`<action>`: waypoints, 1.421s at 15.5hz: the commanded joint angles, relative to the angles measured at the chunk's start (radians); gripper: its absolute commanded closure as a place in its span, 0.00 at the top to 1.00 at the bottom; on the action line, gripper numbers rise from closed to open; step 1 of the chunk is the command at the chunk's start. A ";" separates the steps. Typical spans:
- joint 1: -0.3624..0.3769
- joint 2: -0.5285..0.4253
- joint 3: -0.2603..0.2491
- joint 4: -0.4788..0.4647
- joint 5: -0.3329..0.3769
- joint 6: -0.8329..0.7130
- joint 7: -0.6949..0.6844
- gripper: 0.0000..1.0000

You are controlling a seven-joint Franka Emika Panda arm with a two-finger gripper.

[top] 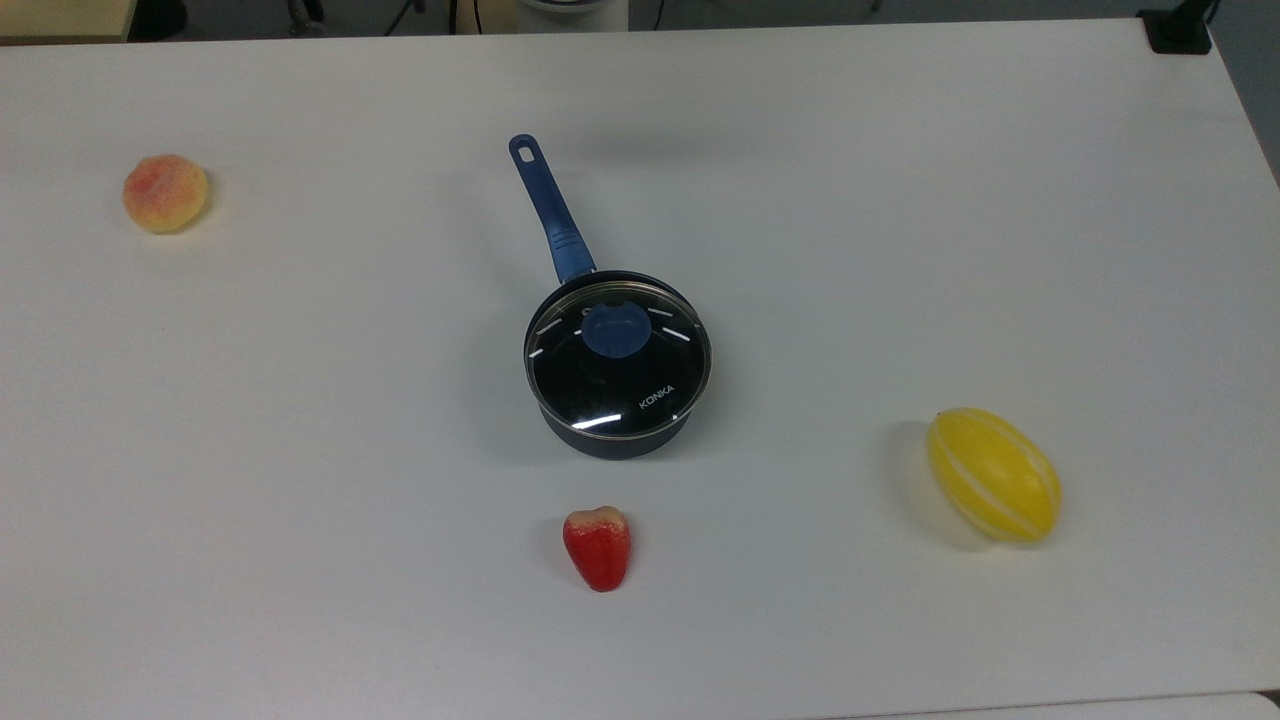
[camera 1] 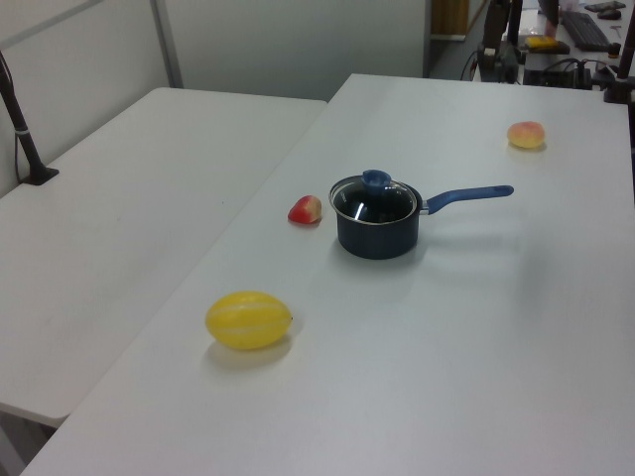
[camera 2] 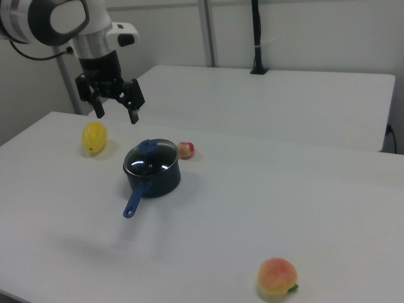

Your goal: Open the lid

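Observation:
The saucepan (camera 1: pixel 377 236) needs to be opened next, so my gripper should grab the glass lid by its blue knob (camera 1: pixel 376 179).
The lid (top: pixel 617 368) is a round clear glass disc with a metal rim, a blue knob (top: pixel 614 329) and white "KONKA" print. It lies flat on the dark saucepan (top: pixel 610 436), whose blue handle (top: pixel 549 208) points to the top view's upper left. The lid (camera 1: pixel 374 199) and pan show mid-table in the left view, and the lid (camera 2: pixel 150 157) shows again in the right view. My gripper (camera 2: pixel 117 115) hangs open in the air, off to the side of the pan and toward the right view's left, holding nothing.
On the white table (top: pixel 900 200) lie a peach (top: pixel 165 193) at the top view's far left, a red fruit (top: pixel 597 547) in front of the pan and a yellow melon (top: pixel 993 475) to the top view's right. A second table (camera 1: pixel 129 198) adjoins.

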 commanded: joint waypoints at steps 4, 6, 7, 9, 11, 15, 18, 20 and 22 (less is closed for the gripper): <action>0.066 0.060 0.015 -0.008 0.006 0.071 0.043 1.00; 0.082 0.083 0.018 -0.006 -0.002 0.149 0.106 1.00; 0.086 0.094 0.024 -0.006 -0.017 0.180 0.132 1.00; 0.086 0.116 0.044 -0.006 -0.041 0.243 0.176 1.00; 0.086 0.140 0.049 -0.006 -0.045 0.309 0.204 1.00; 0.092 0.194 0.050 -0.015 -0.060 0.412 0.227 1.00; 0.092 0.238 0.050 -0.017 -0.061 0.466 0.229 1.00; 0.105 0.266 0.050 -0.018 -0.061 0.502 0.254 1.00; 0.111 0.306 0.050 -0.021 -0.089 0.545 0.279 1.00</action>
